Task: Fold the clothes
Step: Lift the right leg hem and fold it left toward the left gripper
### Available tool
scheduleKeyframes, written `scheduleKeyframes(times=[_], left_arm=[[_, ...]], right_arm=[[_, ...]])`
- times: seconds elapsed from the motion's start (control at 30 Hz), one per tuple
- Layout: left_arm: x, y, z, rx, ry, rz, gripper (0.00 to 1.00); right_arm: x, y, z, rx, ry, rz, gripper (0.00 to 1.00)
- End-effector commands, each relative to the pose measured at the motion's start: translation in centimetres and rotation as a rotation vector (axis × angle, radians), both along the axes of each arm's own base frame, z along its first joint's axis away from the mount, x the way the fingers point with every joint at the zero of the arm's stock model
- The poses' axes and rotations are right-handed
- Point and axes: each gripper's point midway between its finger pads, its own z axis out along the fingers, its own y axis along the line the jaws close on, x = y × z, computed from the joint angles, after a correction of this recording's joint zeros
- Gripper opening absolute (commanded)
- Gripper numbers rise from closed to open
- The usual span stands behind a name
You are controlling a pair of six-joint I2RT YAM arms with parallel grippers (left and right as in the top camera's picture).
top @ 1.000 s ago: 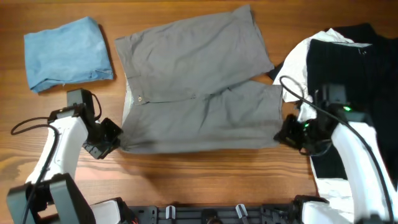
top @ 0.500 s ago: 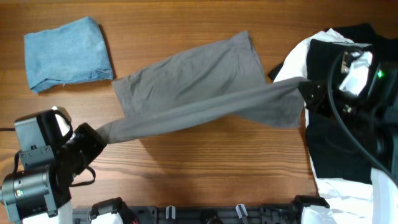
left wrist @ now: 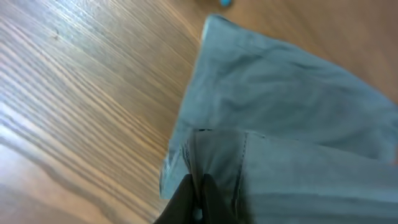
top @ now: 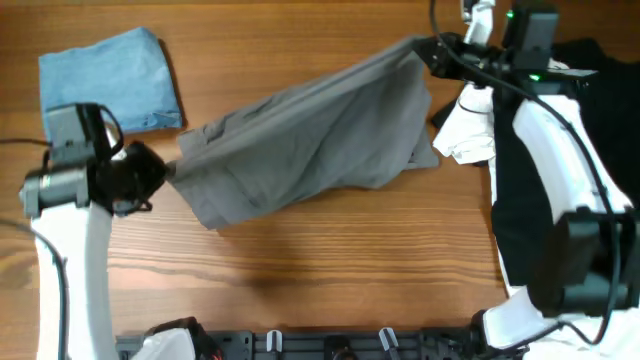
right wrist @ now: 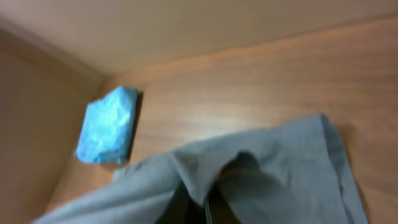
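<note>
The pinched edge (top: 396,58) of the mid-grey shorts rises taut above their lower layer (top: 398,128), so it is too early for my right gripper to release. Lowering comes first.
The mid-grey shorts (top: 310,135) hang stretched between my two grippers, folded over lengthways, sagging onto the table in the middle. My left gripper (top: 160,170) is shut on the shorts' left end, seen pinched in the left wrist view (left wrist: 198,199). My right gripper (top: 432,52) is shut on the shorts' right end at the far side, with cloth draped over its fingers in the right wrist view (right wrist: 208,205). The shorts fill only part of both wrist views (left wrist: 286,124) (right wrist: 273,168).
A folded light-blue piece (top: 105,85) lies at the far left, also in the right wrist view (right wrist: 107,134). A pile of black (top: 545,200) and white clothes (top: 470,125) lies at the right under my right arm. Bare wood table (top: 350,270) lies in front.
Both grippers have lifted the shorts' near edge and the right one has carried its end away from me, over the far half. The right gripper moved to the far right corner; the left moved mostly up.
</note>
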Motion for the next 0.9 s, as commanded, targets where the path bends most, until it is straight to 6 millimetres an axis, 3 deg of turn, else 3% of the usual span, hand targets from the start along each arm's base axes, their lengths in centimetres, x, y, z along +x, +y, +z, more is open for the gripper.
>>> scheduleKeyframes(times=[0.0, 0.2, 0.23, 0.27, 0.3, 0.33, 0.4, 0.47, 0.57, 0.63, 0.77, 0.87], left_arm=[[0.7, 2.9, -5.3, 0.101, 0.173, 0.05, 0.04], [5.2, 2.6, -11.7, 0.099, 0.213, 0.003, 0.08], [6.0, 2.9, -12.4, 0.111, 0.2, 0.007, 0.12], [7.0, 3.2, -12.8, 0.119, 0.173, 0.01, 0.4], [8.4, 3.5, -12.7, 0.133, 0.119, 0.004, 0.8], [9.0, 3.5, -12.6, 0.144, 0.098, -0.024, 0.98], [8.2, 3.4, -12.5, 0.155, 0.127, -0.073, 1.0], [4.8, 2.5, -13.2, 0.109, 0.265, -0.09, 0.96], [1.8, 1.8, -13.6, 0.079, 0.385, -0.113, 0.91], [1.5, 1.8, -13.2, 0.088, 0.384, -0.15, 0.82], [3.1, 1.4, -8.5, 0.09, 0.216, -0.158, 0.81], [2.8, -0.5, -6.7, 0.043, 0.165, -0.199, 0.57]], right_arm=[[3.4, -1.8, -1.6, -0.043, -0.034, -0.116, 0.05], [6.2, -1.9, -6.5, -0.106, -0.011, -0.207, 0.11], [6.5, -1.9, -7.1, -0.108, -0.013, -0.206, 0.22], [6.7, -2.1, -8.0, -0.117, -0.006, -0.214, 0.66], [6.6, -2.4, -8.9, -0.136, 0.013, -0.213, 0.91], [6.3, -2.6, -9.3, -0.15, 0.023, -0.206, 0.97], [5.1, -3.3, -10.7, -0.171, 0.102, -0.201, 0.99], [2.3, -4.7, -13.5, -0.194, 0.274, -0.205, 1.0], [-0.4, -5.0, -14.8, -0.219, 0.36, -0.12, 0.98], [-1.4, -4.9, -14.2, -0.246, 0.356, -0.072, 0.97], [-2.8, -4.8, -11.2, -0.244, 0.35, -0.075, 0.96], [-5.2, -4.7, -12.3, -0.177, 0.538, -0.145, 0.8]])
